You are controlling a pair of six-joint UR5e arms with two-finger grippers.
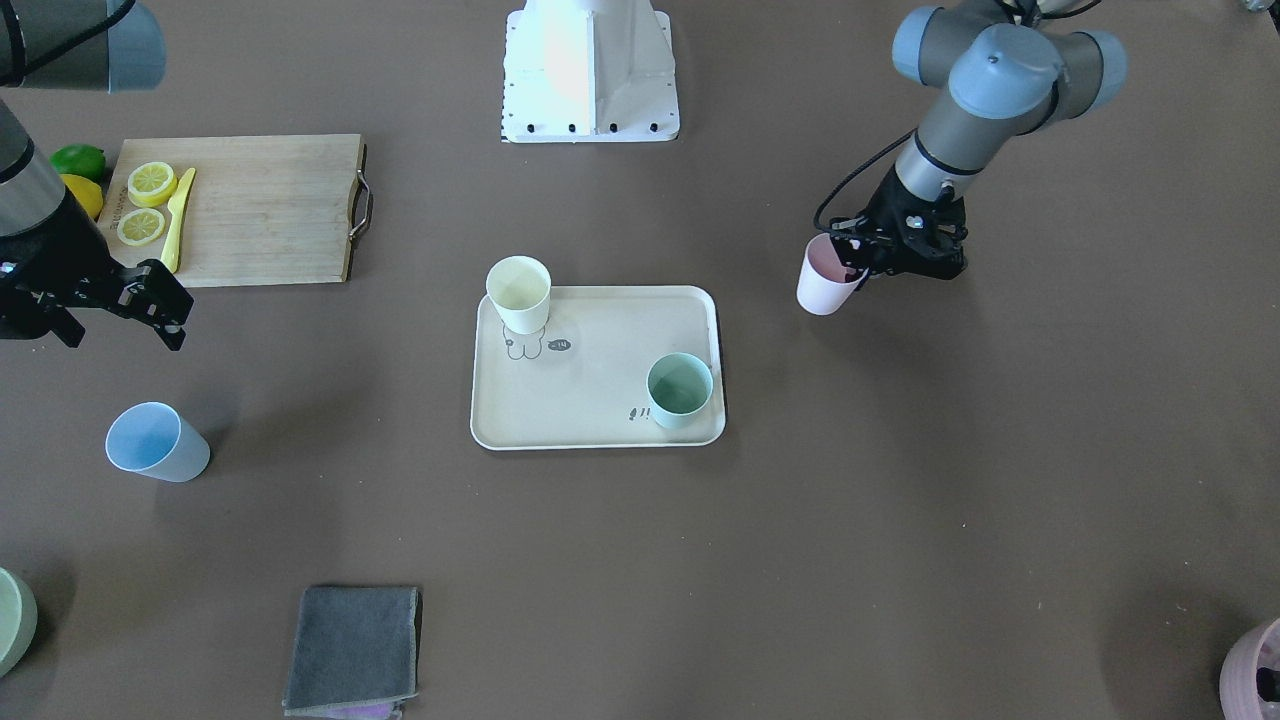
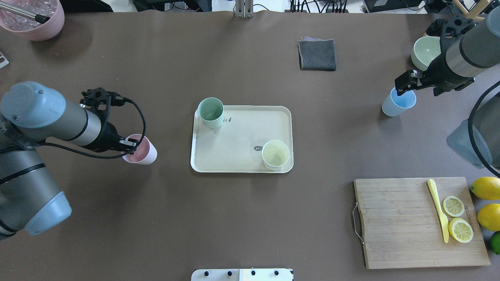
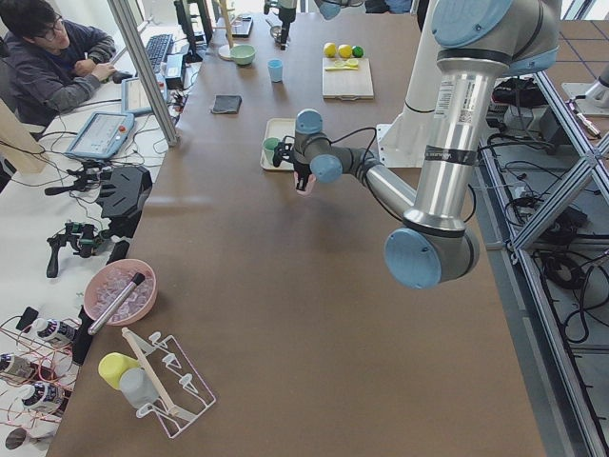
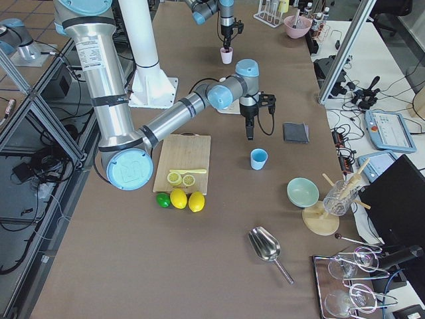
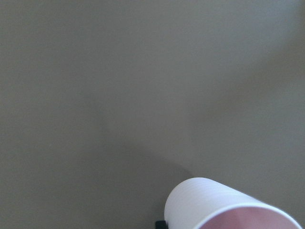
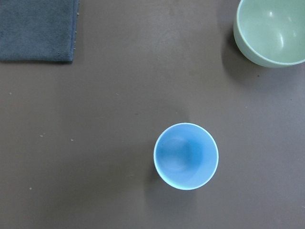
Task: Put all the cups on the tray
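The light blue cup should go on the cream tray, so my right gripper should grab the cup by its rim next.
The cream tray lies mid-table, also in the front view. On it stand the pale yellow cup and the mint green cup, at opposite corners. My left gripper is shut on the rim of the pale pink cup, left of the tray. The cup is tilted and just above the table; it shows in the front view and the left wrist view. The light blue cup stands upright on the table at the far right. My right gripper hangs open over it, apart from it; the right wrist view looks straight down into that cup.
A sage-green bowl sits just beyond the blue cup. A grey folded cloth lies at the far middle. A wooden cutting board with lemon slices and a yellow knife is at the near right. A mauve-pink pot stands in the far left corner.
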